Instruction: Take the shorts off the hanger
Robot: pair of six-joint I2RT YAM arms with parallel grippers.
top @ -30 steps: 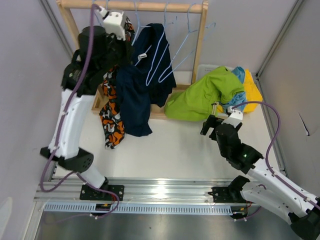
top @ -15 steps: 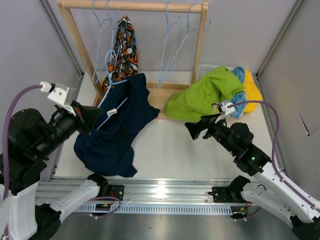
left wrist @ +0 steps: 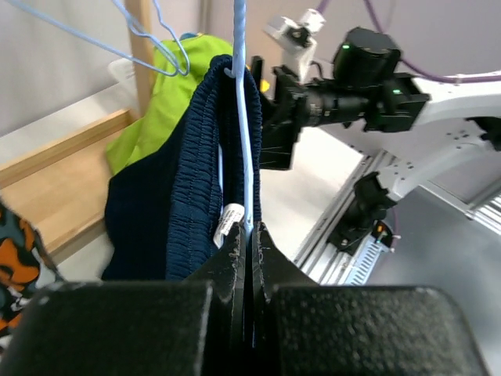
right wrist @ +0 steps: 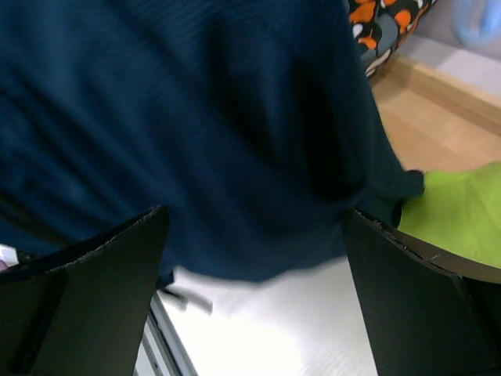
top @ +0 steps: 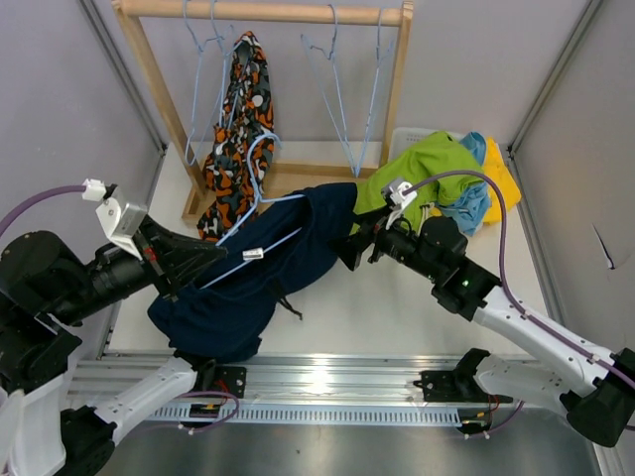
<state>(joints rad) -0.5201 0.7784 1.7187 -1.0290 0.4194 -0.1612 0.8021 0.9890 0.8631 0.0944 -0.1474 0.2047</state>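
My right gripper grabs the navy shorts (top: pixel 268 268) by their waistband side away from my left gripper next, to pull them off the hanger.
The navy shorts (top: pixel 268 268) hang on a light blue wire hanger (top: pixel 260 183) held off the rack, low over the table. My left gripper (top: pixel 203 260) is shut on the hanger's wire (left wrist: pixel 243 157), beside the navy waistband (left wrist: pixel 200 164). My right gripper (top: pixel 349 248) is open, its jaws spread wide right at the navy fabric (right wrist: pixel 196 133), which fills the space in front of them. The orange-black-white patterned shorts (top: pixel 240 124) hang on the wooden rack (top: pixel 263 12). The lime green shorts (top: pixel 432 169), light blue shorts (top: pixel 474 203) and yellow shorts (top: pixel 504 183) lie piled at the right.
Several empty blue wire hangers (top: pixel 342 84) hang on the rack rail. The rack's wooden base (top: pixel 288 178) sits on the table behind the navy shorts. Grey walls close in on both sides. A metal rail (top: pixel 317 382) runs along the near edge.
My left gripper pulled the hanger with the navy shorts off the rack, down and toward the near left. My right gripper reached left from the lime pile to the navy shorts.
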